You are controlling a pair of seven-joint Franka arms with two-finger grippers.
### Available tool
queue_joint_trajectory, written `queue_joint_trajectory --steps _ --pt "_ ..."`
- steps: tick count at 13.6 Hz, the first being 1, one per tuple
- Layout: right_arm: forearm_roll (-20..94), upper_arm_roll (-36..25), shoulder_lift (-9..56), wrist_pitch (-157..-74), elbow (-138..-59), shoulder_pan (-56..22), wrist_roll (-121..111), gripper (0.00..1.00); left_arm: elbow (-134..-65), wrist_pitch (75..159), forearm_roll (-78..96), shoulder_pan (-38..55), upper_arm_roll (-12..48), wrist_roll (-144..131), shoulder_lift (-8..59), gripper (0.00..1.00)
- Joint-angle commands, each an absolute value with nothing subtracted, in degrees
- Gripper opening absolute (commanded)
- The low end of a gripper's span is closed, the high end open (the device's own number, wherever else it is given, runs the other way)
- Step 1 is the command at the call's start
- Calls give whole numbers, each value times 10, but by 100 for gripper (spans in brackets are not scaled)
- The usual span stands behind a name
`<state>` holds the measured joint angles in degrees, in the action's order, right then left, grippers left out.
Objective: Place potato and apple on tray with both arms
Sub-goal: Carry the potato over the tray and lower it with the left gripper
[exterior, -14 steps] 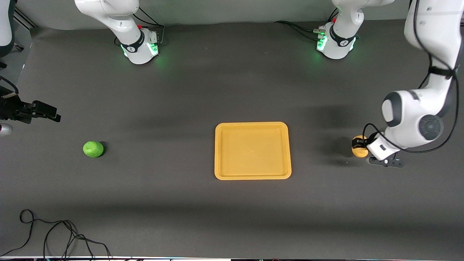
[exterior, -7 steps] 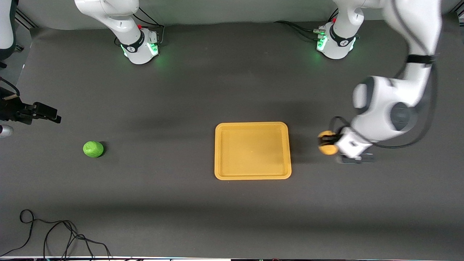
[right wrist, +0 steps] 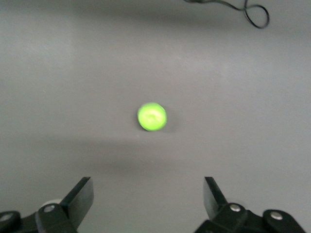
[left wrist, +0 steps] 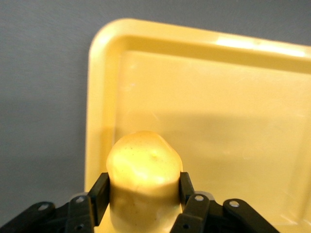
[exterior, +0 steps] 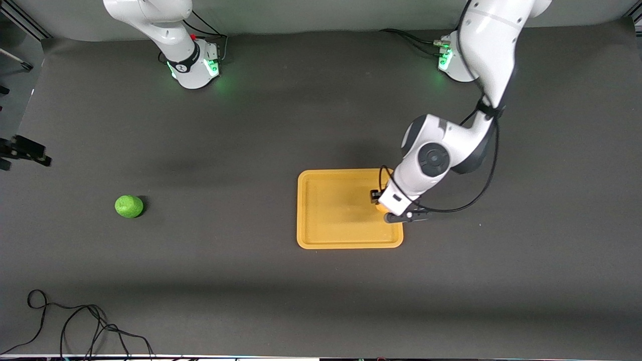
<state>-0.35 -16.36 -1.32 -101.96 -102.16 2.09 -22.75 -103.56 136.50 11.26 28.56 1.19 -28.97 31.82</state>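
Observation:
My right gripper next needs to grab the apple by its round sides. Then it can place the green apple [exterior: 129, 206] on the orange-yellow tray [exterior: 331, 220].
The yellow-tan potato [exterior: 379, 206] is held in my left gripper [exterior: 377, 199], which is shut on it just above the orange-yellow tray [exterior: 331, 220], over the tray's edge toward the left arm's end. In the left wrist view the potato [left wrist: 143, 165] sits between the fingers of the gripper [left wrist: 143, 187] with the tray [left wrist: 218, 97] below. The green apple [exterior: 129, 206] lies on the dark table toward the right arm's end. My right gripper [exterior: 30, 152] hangs open and empty over that end of the table. In the right wrist view the apple [right wrist: 152, 116] lies well ahead of the open gripper [right wrist: 148, 194].
A loose black cable [exterior: 75, 326] lies on the table at the corner nearest the front camera, toward the right arm's end; it also shows in the right wrist view [right wrist: 250, 12]. The two arm bases [exterior: 193, 65] [exterior: 459, 62] stand along the table's edge farthest from the camera.
My left arm has carried the potato from the table at the left arm's end to over the tray. My right gripper has shifted outward, toward the table's end.

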Motion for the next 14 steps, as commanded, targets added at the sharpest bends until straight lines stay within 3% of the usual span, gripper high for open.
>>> queue_joint_trajectory --steps 1,2,3,4,5,8,14 --pt "-9 -184 -50 -1051 -1071 15 -262 100 -1017 1363 110 290 1 -294 338 40" --pt "-9 -184 -43 -1060 -1071 14 -262 100 -1016 1363 110 290 1 -294 341 40" --pt "-9 -184 -39 -1071 -1074 13 -262 100 -1016 1363 110 290 1 -293 341 47" --pt "-9 -182 -29 -1084 -1079 12 -261 100 -1016 1363 110 290 1 -292 341 83" --pt "-5 -181 -22 -1092 -1086 11 -258 100 -1014 1364 109 291 1 -290 341 100" --pt "2 -180 -4 -1155 -1124 -23 -244 100 -1014 1341 116 283 1 -295 306 100" --pt "36 -182 51 -1389 -1269 -33 -250 100 -1016 1095 106 180 -4 -194 120 99"
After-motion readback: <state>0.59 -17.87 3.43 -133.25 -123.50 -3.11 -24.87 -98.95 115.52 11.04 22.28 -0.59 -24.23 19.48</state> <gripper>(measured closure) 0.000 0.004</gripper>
